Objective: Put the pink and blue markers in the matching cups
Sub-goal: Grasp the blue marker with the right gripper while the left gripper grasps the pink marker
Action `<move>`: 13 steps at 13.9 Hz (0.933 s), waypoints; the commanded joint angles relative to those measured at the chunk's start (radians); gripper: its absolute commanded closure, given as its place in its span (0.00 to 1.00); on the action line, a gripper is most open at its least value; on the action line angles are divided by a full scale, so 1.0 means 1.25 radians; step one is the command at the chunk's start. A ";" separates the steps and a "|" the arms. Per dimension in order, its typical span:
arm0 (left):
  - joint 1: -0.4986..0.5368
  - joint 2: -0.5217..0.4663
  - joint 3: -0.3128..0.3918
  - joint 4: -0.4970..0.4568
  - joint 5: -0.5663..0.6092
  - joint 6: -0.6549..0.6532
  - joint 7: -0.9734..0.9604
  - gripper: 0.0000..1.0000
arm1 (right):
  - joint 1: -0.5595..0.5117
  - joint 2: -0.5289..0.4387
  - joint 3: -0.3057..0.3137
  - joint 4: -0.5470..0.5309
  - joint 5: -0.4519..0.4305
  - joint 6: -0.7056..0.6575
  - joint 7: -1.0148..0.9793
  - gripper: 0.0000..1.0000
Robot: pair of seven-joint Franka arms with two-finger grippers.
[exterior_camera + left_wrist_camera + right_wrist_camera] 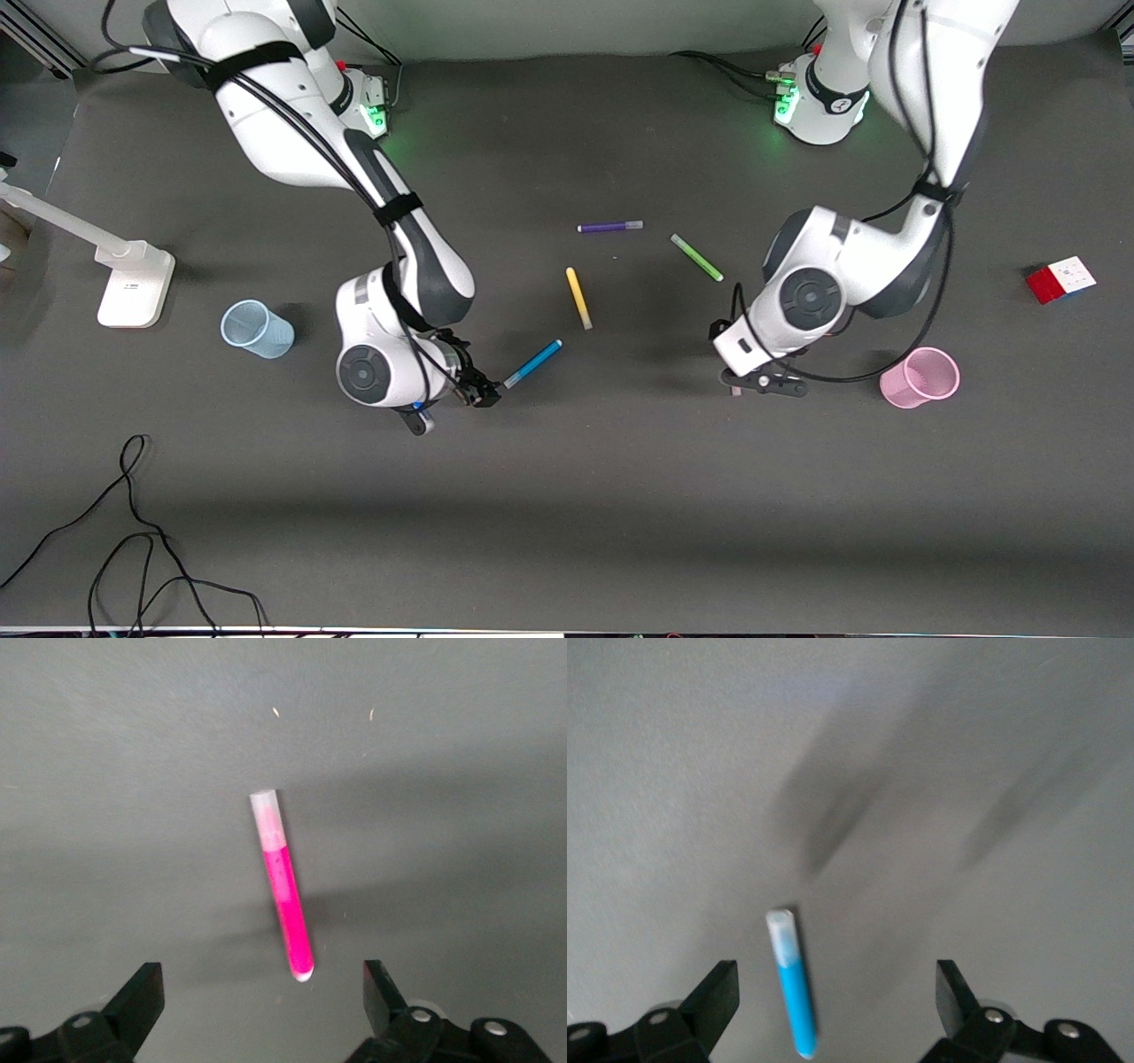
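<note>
The left gripper grabs the pink marker by its uncapped body end [298, 952] next. The end with the cap stays free to enter the pink cup.
The blue marker [533, 363] lies on the dark table beside my right gripper [483, 394]. In the right wrist view it [793, 992] lies between the open fingers of that gripper [835, 983], closer to one of them and touching neither. The pink marker [283, 895] lies on the table under my left gripper [261, 983], which is open, with one marker end between its fingertips. In the front view my left gripper [749, 383] and arm hide the pink marker. The pale blue cup [257, 329] stands toward the right arm's end of the table. The pink cup [920, 377] stands beside my left gripper.
A purple marker [609, 227], a green marker [696, 258] and a yellow marker [578, 298] lie mid-table, farther from the front camera. A coloured cube [1060, 279] sits at the left arm's end. A white stand [133, 283] and loose cables [133, 549] are at the right arm's end.
</note>
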 commanded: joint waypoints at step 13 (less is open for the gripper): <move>-0.007 0.047 0.007 -0.077 0.021 0.106 -0.042 0.31 | 0.081 0.144 -0.011 0.139 -0.052 0.079 0.210 0.41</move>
